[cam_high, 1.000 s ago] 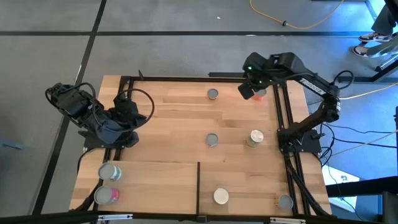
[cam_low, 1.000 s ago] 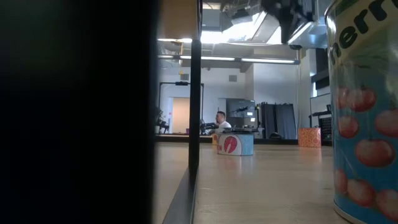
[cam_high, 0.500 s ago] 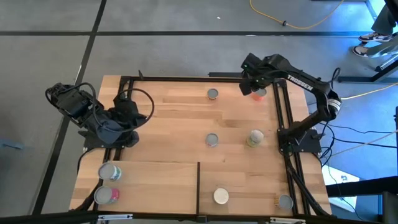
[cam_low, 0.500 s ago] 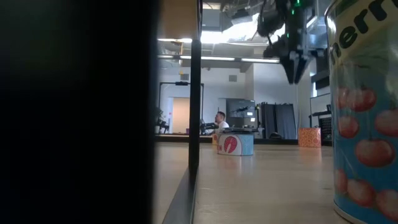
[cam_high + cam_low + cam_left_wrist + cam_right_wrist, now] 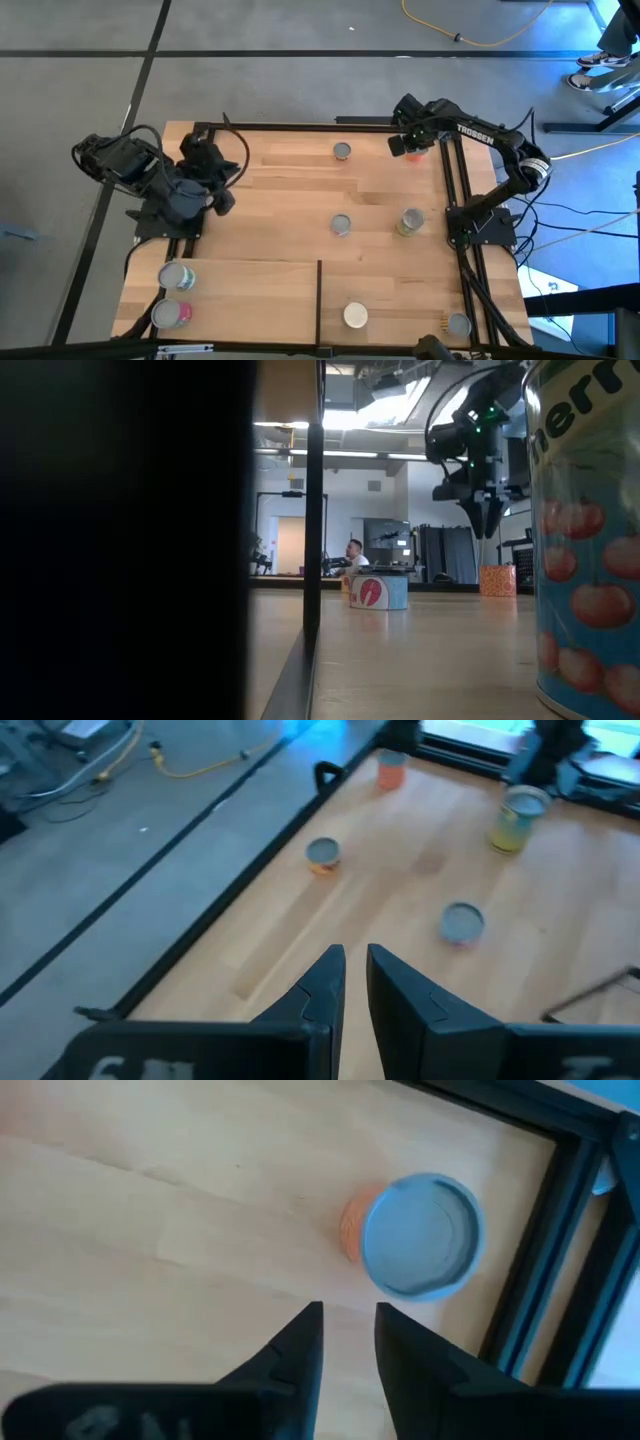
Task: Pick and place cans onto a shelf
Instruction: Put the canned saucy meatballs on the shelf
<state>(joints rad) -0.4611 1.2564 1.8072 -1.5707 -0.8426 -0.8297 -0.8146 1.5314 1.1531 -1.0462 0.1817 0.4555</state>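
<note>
My right gripper should next grab the orange can by its grey-topped rim [image 5: 368, 1240], so that it can then bring the can over to my left arm, which will put it onto the shelf.
My right gripper [image 5: 402, 146] hangs fingers down at the table's far right corner, beside and above an orange can [image 5: 420, 1235] with a grey top. The can stands upright on the tabletop. The gripper's fingers are open and hold nothing, which the low view [image 5: 488, 525] also shows. My left gripper [image 5: 222, 198] is part open and empty, raised over the table's left edge. It points across the table, as the left wrist view [image 5: 356, 982] shows. The shelf [image 5: 250, 300] is at the near left. Two cans [image 5: 175, 276] [image 5: 172, 314] stand on it.
Other cans stand on the tabletop: one with a grey top at the far middle [image 5: 342, 151], one at the centre [image 5: 341, 225], a yellow-green one [image 5: 410, 221], a white-topped one [image 5: 355, 316] and one at the near right corner [image 5: 458, 324]. A black frame rail [image 5: 520, 1290] runs beside the orange can.
My right gripper has come down over the far right corner toward the orange can, its fingers still pointing down. My left arm has risen from its rest and swung a little toward the far edge. No can has moved.
</note>
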